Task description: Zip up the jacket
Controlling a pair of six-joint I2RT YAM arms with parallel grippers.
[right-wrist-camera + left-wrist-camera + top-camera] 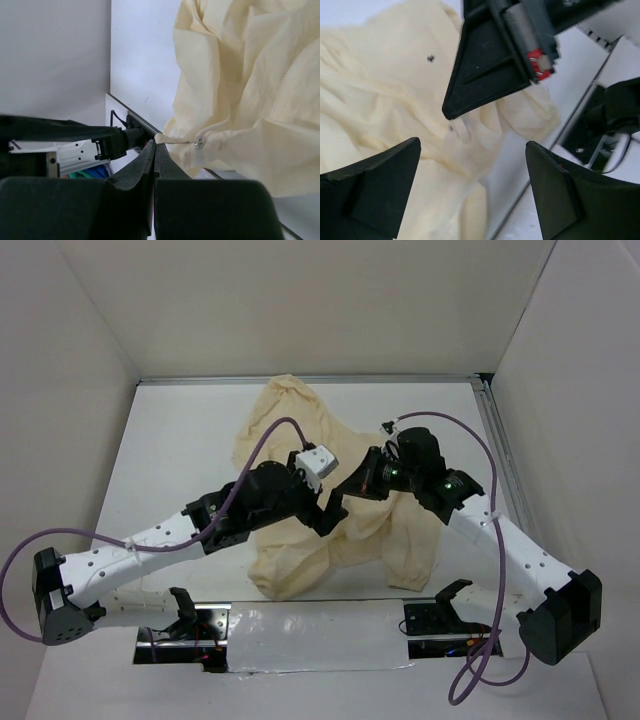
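Note:
My left gripper needs to grab the jacket next at the bottom end of the zipper, beside the metal slider. This will hold the jacket in place and leave the slider free to zip.
The cream jacket point(296, 430) lies wrinkled in the middle of the table, and it also shows in the left wrist view point(380, 95) and the right wrist view point(250, 75). My right gripper point(155, 144) is shut on the jacket's cream zipper pull tab point(172, 139), just in front of the small metal slider point(199, 144). A line of zipper teeth point(285, 90) runs up the fabric. In the top view the right gripper point(341, 488) is over the jacket's middle. My left gripper point(472, 150) is open and empty just beside it, hovering above the fabric point(322, 523).
White walls enclose the table on three sides. A metal rail point(500, 450) runs along the right edge and the back. A strip of silver tape point(310, 635) covers the near edge between the arm bases. Purple cables point(270, 435) loop above both arms.

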